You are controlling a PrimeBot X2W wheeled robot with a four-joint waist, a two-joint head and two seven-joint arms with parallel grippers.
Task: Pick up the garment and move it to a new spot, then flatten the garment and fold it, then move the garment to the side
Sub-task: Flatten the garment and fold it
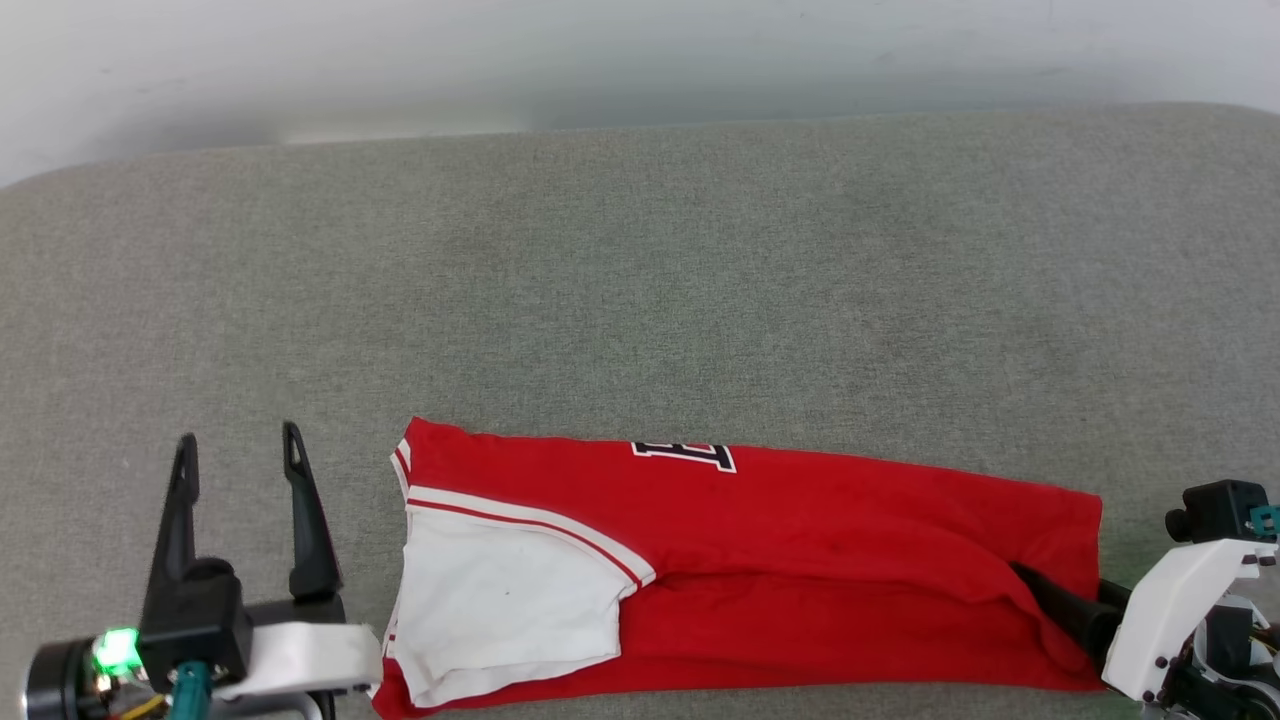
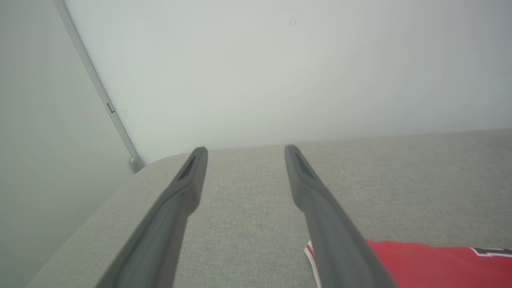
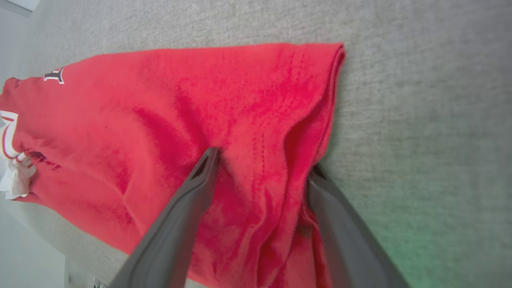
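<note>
Next, my right gripper grabs the garment by its raised hem edge point(image 1: 1089, 584), since the red body point(image 1: 828, 516) lies flat along the padding.
The garment point(image 1: 800, 540) lies folded into a long red strip along the near edge of the grey padded surface point(image 1: 640, 280). Its white sleeve is on top at the left end, and a bit of black-and-white print peeks out at the far fold. My left gripper point(image 1: 240, 435) stands open just left of the collar end, touching nothing; its wrist view shows the gripper point(image 2: 245, 149) over bare fabric with the garment point(image 2: 420, 260) at lower right. My right gripper point(image 3: 264, 159) is open at the hem end of the garment point(image 3: 160, 120): one finger rests on the cloth, and the other's tip is tucked under its edge.
A pale wall point(image 1: 640, 50) runs behind the surface. The surface's rounded left corner point(image 2: 144, 168) meets a wall corner strip. Wide bare padding lies beyond the garment; the near edge runs just below the garment.
</note>
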